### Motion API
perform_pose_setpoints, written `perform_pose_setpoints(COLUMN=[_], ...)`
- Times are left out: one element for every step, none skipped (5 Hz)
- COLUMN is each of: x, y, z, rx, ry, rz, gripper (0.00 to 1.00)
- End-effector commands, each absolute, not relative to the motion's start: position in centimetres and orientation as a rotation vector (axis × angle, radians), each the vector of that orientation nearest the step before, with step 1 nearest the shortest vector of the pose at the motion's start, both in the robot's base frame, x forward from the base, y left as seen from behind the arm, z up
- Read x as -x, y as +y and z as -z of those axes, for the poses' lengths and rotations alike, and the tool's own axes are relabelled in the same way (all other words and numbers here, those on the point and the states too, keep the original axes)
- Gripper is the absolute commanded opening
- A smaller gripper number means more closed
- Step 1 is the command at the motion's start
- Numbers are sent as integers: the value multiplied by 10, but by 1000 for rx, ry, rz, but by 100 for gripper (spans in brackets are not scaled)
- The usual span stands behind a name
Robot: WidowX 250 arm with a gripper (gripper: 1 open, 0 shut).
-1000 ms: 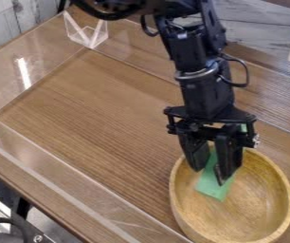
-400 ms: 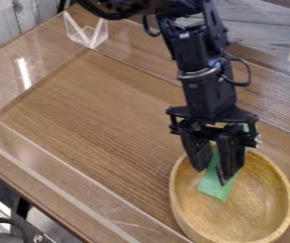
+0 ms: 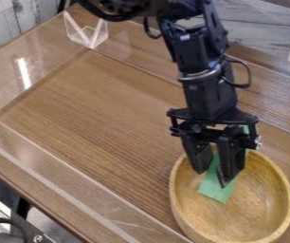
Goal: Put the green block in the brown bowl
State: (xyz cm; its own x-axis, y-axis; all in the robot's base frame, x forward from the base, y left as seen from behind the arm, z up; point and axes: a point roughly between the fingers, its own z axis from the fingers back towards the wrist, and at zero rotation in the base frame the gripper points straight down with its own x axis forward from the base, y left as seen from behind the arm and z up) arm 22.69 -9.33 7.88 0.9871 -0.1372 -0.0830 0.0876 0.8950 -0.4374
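Note:
My gripper opens next, since the green block's lower end stands inside the brown bowl's rim and the block would rest in the bowl.
A light tan wooden bowl, the brown bowl (image 3: pixel 264 216), sits at the lower right of the wooden table. Inside it, the green block (image 3: pixel 215 188) stands tilted, its lower end resting on the bowl's floor and its upper end between the fingers. My black gripper (image 3: pixel 220 171) reaches down into the bowl from above and is shut on the block's upper part. The fingers hide much of the block.
Clear acrylic walls (image 3: pixel 59 161) edge the table on the left and front. A clear acrylic stand (image 3: pixel 87 34) sits at the far back left. The black arm (image 3: pixel 192 47) rises toward the top centre.

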Motion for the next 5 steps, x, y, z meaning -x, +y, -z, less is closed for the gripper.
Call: perform_pose_setpoints(x=[-242,-243,-244,-246,-247], y=[-94,-93,-92,-89,-83], z=[-91,-90,-88,-90,-90], rx=[457,458,459,458,452], ry=[51,53,55,55,56], rz=[130,127,123,116,107], gripper=[0,0,100,100,100])
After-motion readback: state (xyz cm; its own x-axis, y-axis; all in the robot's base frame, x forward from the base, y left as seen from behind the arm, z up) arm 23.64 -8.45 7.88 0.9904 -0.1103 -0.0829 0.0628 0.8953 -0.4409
